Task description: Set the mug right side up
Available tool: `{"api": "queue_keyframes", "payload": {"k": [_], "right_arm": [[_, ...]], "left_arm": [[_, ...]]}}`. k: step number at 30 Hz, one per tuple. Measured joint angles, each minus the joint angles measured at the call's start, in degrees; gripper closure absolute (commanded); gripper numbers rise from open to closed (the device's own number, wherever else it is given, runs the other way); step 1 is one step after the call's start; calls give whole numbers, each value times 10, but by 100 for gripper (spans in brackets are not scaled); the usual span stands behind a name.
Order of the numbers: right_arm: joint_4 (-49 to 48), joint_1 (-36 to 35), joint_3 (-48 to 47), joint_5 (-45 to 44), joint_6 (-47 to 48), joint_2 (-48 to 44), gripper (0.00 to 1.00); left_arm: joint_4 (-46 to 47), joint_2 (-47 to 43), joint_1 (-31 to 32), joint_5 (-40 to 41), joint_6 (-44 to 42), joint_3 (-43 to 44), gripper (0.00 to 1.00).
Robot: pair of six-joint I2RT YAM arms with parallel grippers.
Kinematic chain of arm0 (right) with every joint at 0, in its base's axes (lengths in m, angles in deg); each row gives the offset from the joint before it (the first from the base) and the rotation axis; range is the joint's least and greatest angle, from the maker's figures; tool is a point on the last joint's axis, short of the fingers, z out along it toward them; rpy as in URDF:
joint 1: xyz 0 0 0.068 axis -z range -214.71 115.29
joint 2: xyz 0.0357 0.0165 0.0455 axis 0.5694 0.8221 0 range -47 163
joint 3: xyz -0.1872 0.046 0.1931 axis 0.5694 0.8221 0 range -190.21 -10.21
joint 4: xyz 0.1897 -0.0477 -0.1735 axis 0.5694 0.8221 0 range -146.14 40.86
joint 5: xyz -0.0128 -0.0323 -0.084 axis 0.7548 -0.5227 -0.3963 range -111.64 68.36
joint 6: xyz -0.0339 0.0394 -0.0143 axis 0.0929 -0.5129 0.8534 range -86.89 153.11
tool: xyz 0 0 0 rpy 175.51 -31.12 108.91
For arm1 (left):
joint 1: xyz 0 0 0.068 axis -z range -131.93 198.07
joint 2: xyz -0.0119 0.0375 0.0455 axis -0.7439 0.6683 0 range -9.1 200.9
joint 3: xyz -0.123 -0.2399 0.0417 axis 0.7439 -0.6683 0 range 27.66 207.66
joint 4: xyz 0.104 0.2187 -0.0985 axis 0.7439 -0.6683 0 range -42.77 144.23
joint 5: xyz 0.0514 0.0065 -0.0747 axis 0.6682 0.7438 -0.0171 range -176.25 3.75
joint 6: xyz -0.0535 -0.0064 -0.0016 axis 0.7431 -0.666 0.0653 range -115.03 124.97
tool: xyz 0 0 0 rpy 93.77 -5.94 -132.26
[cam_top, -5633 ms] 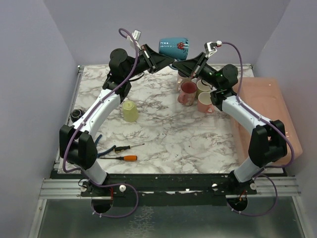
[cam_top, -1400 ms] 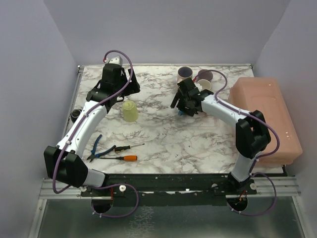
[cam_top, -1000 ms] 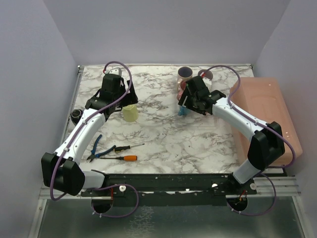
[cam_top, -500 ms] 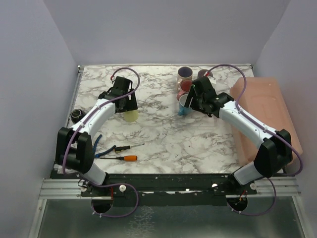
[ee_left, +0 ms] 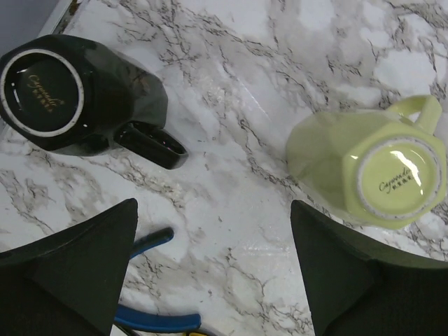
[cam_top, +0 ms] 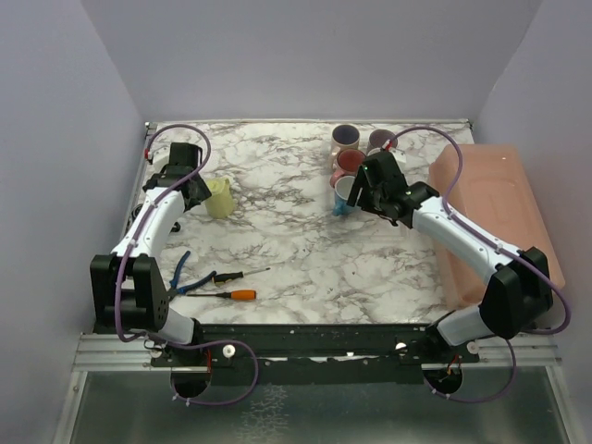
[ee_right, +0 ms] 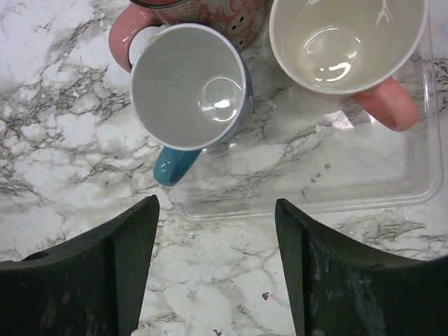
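Note:
The upside-down black mug should be turned upright, so my left gripper should next grab it by its handle (cam_top: 175, 226) (ee_left: 153, 145) and leave the mug's rim end free for handover.
A yellow-green mug (ee_left: 371, 175) stands upside down on the marble table, base up; in the top view this yellow-green mug (cam_top: 217, 197) is at the left. A black mug (ee_left: 63, 94) also stands upside down to its left. My left gripper (ee_left: 213, 280) hangs open and empty over bare table between them, and shows as the left gripper (cam_top: 185, 192) from above. A blue mug (ee_right: 187, 87) stands right side up at the corner of a clear tray (ee_right: 308, 189). My right gripper (ee_right: 217, 280) is open and empty just short of its handle.
A pink mug (ee_right: 346, 42) and a red patterned mug (ee_right: 203, 14) stand upright by the blue one. More mugs (cam_top: 346, 137) are at the back. Blue pliers (cam_top: 180, 273) and two screwdrivers (cam_top: 242, 294) lie front left. A pink bin (cam_top: 499, 213) fills the right side.
My left arm has swung left toward the table's edge, and the yellow-green mug now sits further left. My right gripper has drawn back from the blue mug, which stays upright.

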Motion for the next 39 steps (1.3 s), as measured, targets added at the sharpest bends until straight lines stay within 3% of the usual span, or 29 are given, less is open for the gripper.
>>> {"api": "queue_keyframes", "payload": {"k": [8,16,21,27,30,36,39], "right_arm": [[-15,8,12,0,12,-3,29],[-23,31,12,2,27,2,30],[-23,46,11,5,33,10,30],[-23,59,9,5,40,11,30],[-23,63,9,5,43,11,30],[-23,70,9,5,44,11,30],[-23,71,9,5,44,11,30]], "left_arm": [[-2,-10,-19,2,40,-9,10],[-12,2,-46,69,121,-34,12],[-13,45,-71,78,158,-36,29],[1,79,-98,70,180,-41,40],[10,85,-112,61,191,-41,55],[21,94,-125,51,199,-41,71],[26,94,-130,46,198,-41,86]]}}
